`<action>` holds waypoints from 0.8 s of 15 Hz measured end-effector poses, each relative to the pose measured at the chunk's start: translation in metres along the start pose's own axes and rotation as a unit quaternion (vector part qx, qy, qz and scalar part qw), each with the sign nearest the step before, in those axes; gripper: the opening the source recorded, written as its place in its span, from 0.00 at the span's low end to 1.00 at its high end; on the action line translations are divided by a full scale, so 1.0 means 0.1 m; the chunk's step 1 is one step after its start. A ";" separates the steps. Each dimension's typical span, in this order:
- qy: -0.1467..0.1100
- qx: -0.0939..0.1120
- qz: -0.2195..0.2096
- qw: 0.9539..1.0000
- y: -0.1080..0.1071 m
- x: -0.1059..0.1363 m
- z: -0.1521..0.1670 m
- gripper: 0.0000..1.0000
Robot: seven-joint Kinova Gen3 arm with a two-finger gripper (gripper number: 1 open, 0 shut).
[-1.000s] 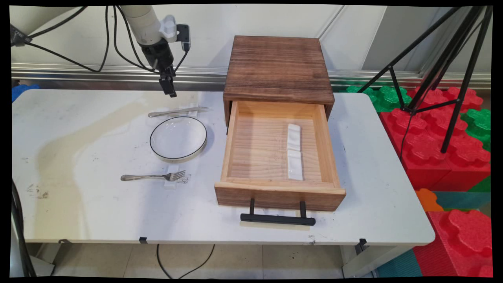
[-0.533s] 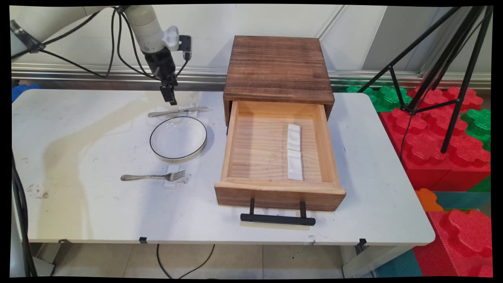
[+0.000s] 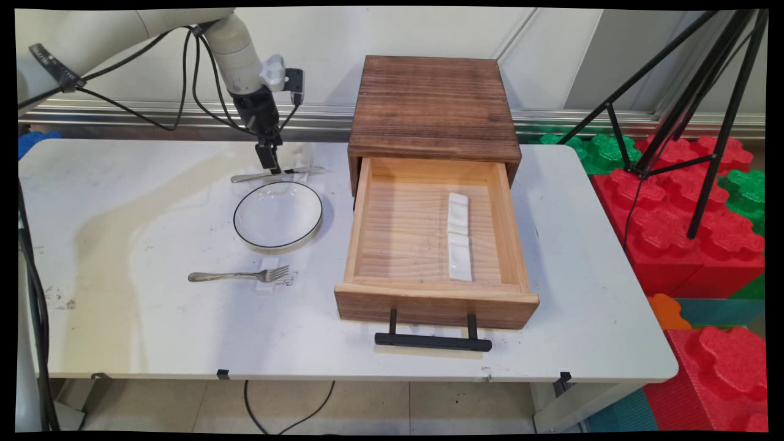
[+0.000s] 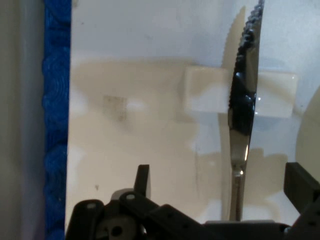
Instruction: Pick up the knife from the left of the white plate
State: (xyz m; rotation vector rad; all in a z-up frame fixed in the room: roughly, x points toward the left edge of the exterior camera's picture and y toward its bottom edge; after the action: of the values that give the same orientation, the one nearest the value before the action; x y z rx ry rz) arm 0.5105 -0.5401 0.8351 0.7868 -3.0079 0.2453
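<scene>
The gripper grabs the knife by its handle (image 3: 251, 177) next, to move the metal knife off its small white rest.
My gripper (image 3: 269, 165) hangs just over the handle half of a metal knife (image 3: 301, 170) at the back of the white table (image 3: 141, 202). In the hand view the gripper (image 4: 220, 187) is open, and the serrated knife (image 4: 243, 100) runs up between its fingers, nearer the right fingertip (image 4: 299, 184). The blade lies across a small white rest (image 4: 205, 90). I see no contact with the knife. A white plate with a dark rim (image 3: 278, 215) sits just in front of the knife.
A fork (image 3: 239, 276) lies on another white rest (image 3: 267, 283) in front of the plate. To the right a wooden box (image 3: 433, 110) has its drawer (image 3: 361, 239) pulled open, holding two white rests (image 3: 459, 236); its black handle (image 3: 433, 341) juts toward the near edge.
The gripper has come down and slightly to the right, from well above the table to just over the knife. Nothing on the table has moved.
</scene>
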 end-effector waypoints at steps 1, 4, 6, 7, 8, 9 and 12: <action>0.000 -0.001 0.000 1.000 0.00 0.00 0.02 1.00; 0.000 -0.005 0.000 1.000 -0.03 0.00 0.10 1.00; 0.000 -0.007 0.000 1.000 -0.05 0.00 0.13 1.00; 0.000 -0.009 0.001 1.000 -0.06 0.00 0.15 1.00; -0.001 -0.011 0.000 1.000 -0.06 0.00 0.17 1.00; -0.001 -0.014 0.000 1.000 -0.07 -0.01 0.19 1.00; -0.002 -0.019 0.000 1.000 -0.07 -0.02 0.23 1.00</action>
State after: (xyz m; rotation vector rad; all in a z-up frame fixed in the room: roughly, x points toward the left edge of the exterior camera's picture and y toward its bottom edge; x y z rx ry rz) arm 0.5159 -0.5490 0.8136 0.7860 -3.0072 0.1865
